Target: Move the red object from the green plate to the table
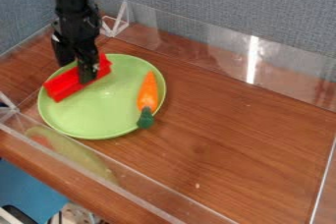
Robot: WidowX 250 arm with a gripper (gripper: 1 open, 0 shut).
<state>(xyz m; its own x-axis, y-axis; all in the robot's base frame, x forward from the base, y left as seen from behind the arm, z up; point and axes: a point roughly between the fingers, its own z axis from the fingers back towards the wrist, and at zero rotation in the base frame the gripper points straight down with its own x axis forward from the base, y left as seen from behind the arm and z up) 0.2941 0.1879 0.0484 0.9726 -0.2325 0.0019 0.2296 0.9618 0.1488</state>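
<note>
My gripper should close on the red block now, because its fingers reach down on either side of the red block's upper end (97, 69).
The red object (63, 85), a bright red brick-like block, lies slantwise on the left half of the green plate (108, 112). My gripper (82, 69) points straight down over the block's upper end. Its jaws are open, with a black finger on either side of the block. Whether the fingers touch the block cannot be made out. The plate rests on the brown wood-grain table (230, 125) near the left end.
An orange carrot (148, 93) with a green top lies on the plate's right side. Clear acrylic walls (250, 56) edge the table at the back, left and front. Bare wood stretches right of the plate.
</note>
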